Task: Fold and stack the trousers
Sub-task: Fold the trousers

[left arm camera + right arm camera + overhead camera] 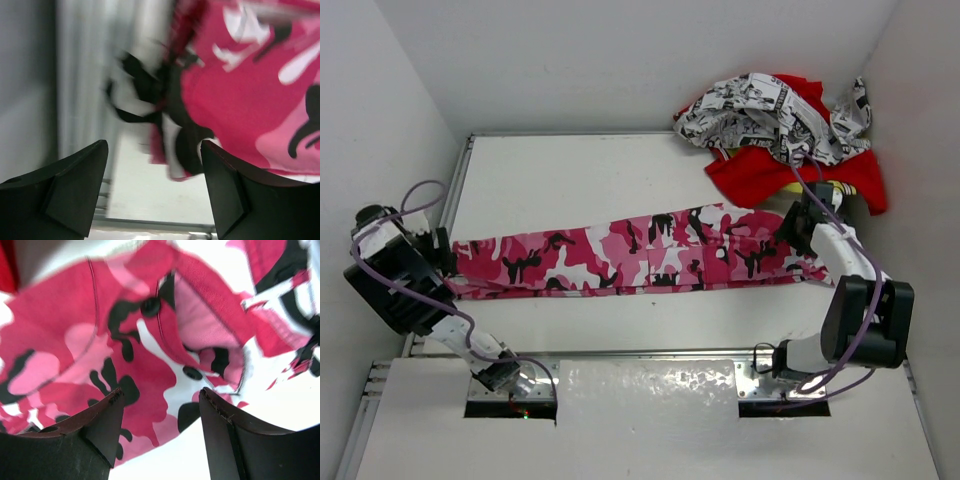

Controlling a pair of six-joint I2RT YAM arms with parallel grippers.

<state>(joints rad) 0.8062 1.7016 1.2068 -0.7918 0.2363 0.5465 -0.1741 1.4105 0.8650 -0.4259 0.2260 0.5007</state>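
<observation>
My left gripper should take hold of the trousers [630, 255] next to fold the legs over toward the waist. It should grab them by the corner of their cuff end [459, 292].
The trousers [630, 255], pink camouflage with black and white blotches, lie stretched in a long band across the table from left to right. My left gripper [448, 252] is at their left end. In the left wrist view it [154, 145] stands open, and the blurred cuff end of the trousers [240, 90] lies just beyond its fingertips, with nothing between them. My right gripper [792, 228] is over the right end. In the right wrist view it [161, 391] is open above the buttoned waist part of the trousers [75, 330], holding nothing.
A crumpled black-and-white printed cloth [770, 115] lies on a red cloth [770, 175] in the back right corner, just behind the right gripper. White walls close in the table on the left, back and right. A metal rail [460, 180] runs along the left edge.
</observation>
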